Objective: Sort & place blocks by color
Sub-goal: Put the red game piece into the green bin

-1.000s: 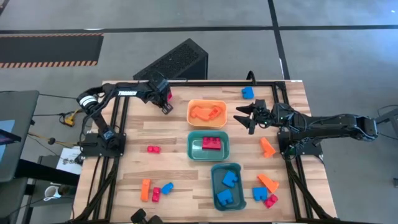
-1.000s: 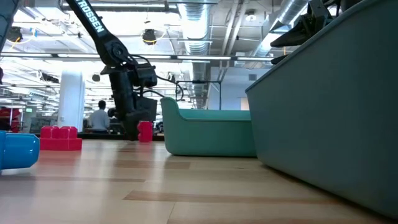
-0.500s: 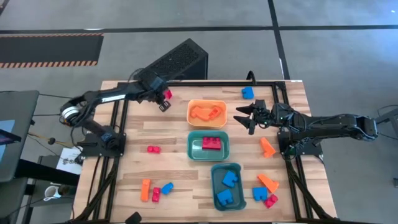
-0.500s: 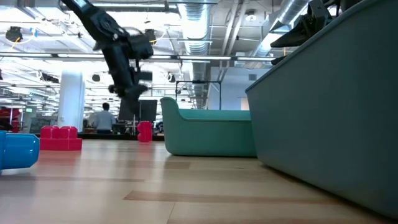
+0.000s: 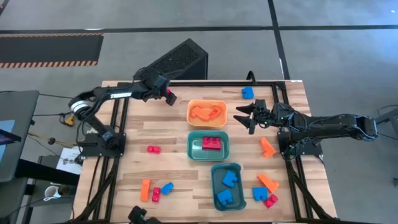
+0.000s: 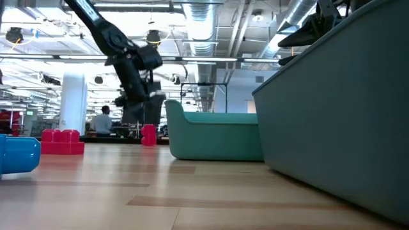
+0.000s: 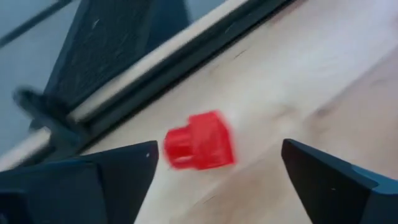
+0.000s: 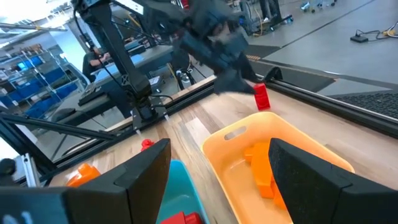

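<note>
Next, my left gripper takes hold of the small red block by its body (image 5: 168, 92) to sort it into the teal bin (image 5: 208, 145).
A small red block (image 7: 199, 142) lies on the wooden table near its far edge, left of the orange bin (image 5: 206, 113); it also shows in the high view (image 5: 168, 93) and the low view (image 6: 148, 135). My left gripper (image 7: 219, 152) is open and hovers just above it, a finger on either side, not touching it; the gripper also shows in the high view (image 5: 170, 98). My right gripper (image 5: 245, 116) is open and empty, held still just right of the orange bin, which holds orange blocks (image 8: 258, 165).
A teal bin (image 5: 209, 145) holds a red block; a darker blue bin (image 5: 226, 185) holds blue blocks. Loose blocks lie at the far right (image 5: 247, 93), the right (image 5: 267, 147), the near right (image 5: 266, 190), the left (image 5: 153, 149) and the near left (image 5: 155, 190).
My left gripper has risen from the table beside the red block, then moved a little toward the far edge and come partway down over the block. The red block has stayed where it was on the table.
</note>
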Controlling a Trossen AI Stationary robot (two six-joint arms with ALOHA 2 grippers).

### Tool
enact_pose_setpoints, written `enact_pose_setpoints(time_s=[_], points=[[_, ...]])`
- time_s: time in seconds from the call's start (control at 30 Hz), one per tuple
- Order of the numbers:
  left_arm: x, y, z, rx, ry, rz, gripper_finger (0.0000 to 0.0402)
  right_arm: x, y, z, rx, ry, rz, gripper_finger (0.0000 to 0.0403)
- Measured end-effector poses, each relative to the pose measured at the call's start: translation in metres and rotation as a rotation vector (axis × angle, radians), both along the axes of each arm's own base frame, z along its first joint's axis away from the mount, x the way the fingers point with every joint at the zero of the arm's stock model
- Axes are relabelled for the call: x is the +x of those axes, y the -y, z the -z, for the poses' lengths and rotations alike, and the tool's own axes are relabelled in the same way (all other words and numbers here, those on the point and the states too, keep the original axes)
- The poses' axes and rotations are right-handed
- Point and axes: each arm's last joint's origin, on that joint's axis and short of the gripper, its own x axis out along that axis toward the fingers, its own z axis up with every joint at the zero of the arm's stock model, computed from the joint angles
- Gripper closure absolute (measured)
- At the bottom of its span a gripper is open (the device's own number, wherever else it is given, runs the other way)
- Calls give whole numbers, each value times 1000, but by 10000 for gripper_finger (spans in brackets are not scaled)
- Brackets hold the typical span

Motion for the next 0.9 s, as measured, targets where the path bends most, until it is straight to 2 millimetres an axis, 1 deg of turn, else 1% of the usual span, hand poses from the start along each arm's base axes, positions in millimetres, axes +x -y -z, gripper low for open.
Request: enact_pose_setpoints(time_s=[0.1, 0.2, 0.3, 0.37, 0.47, 0.53, 0.6, 0.7, 0.8, 0.9], points=[[1, -9, 16, 14, -32, -79, 51, 0, 0, 0, 0, -1, 0, 111], [5, -14, 26, 14, -12, -100, 48, 0, 0, 0, 0, -1, 0, 111], [10, -17, 34, 11, 14, -113, 51, 0, 0, 0, 0, -1, 0, 111], [12, -18, 37, 9, 33, -117, 64, 0, 0, 0, 0, -1, 0, 111], [13, -19, 42, -11, 53, -120, 100, 0, 0, 0, 0, -1, 0, 111], [13, -19, 42, -7, 41, -125, 138, 0, 0, 0, 0, -2, 0, 111], [15, -18, 41, 18, 26, -124, 187, 0, 0, 0, 0, -2, 0, 111], [17, -14, 37, 42, 4, -96, 272, 0, 0, 0, 0, -2, 0, 111], [20, -7, 29, 57, 5, -49, 268, 0, 0, 0, 0, -3, 0, 111], [24, 4, 12, 80, 47, -5, 268, 0, 0, 1, 2, -11, 0, 111]])
